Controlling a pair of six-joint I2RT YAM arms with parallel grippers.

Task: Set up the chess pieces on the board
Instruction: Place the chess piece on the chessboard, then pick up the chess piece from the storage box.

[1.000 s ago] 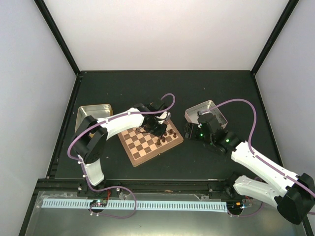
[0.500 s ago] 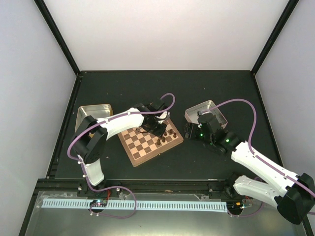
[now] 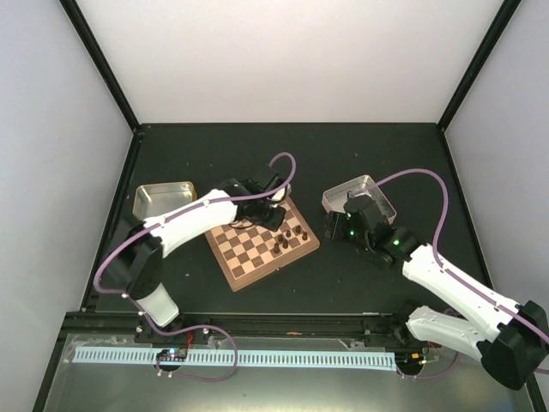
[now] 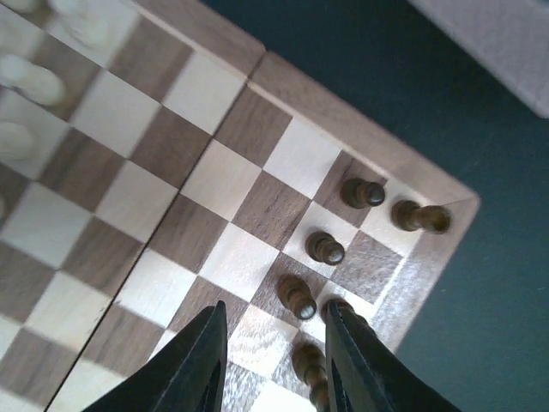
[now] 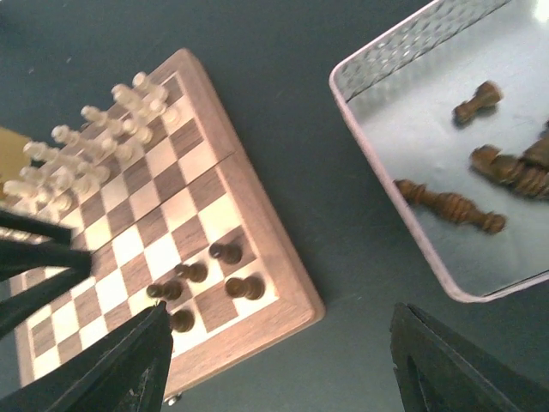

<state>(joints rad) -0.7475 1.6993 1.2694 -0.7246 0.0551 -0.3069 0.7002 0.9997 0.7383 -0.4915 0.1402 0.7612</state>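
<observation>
Next, my right gripper grabs a dark piece in the silver tin by its base end [image 5: 413,192], so its head stays free to hand to my left gripper.
The board [image 3: 276,269] lies at mid table, with cream chess pieces [image 5: 86,146] along its far-left side and several dark chess pieces [image 3: 290,238] near its right corner. In the left wrist view the board's rim [image 4: 369,142] runs across the top and dark pieces [image 4: 326,248] stand below it. My left gripper [image 3: 271,215] [image 4: 274,348] hovers just above those pieces, open, holding nothing. One dark piece [image 4: 296,296] stands between the fingertips and another is half hidden behind the right finger [image 4: 364,369]. My right gripper [image 3: 338,225] [image 5: 283,360] hangs wide open over bare table between the board [image 5: 276,257] and the tin, empty.
A silver tin [image 3: 332,196] [image 5: 403,232] right of the board holds several loose dark pieces [image 5: 450,206] lying on their sides. A gold-sided tin [image 3: 163,199] stands left of the board. Black frame posts and pale walls bound the table.
My left gripper's jaws have opened and let go of a dark piece on the board. The gripper has drawn back slightly toward the far left. The right arm has barely moved.
</observation>
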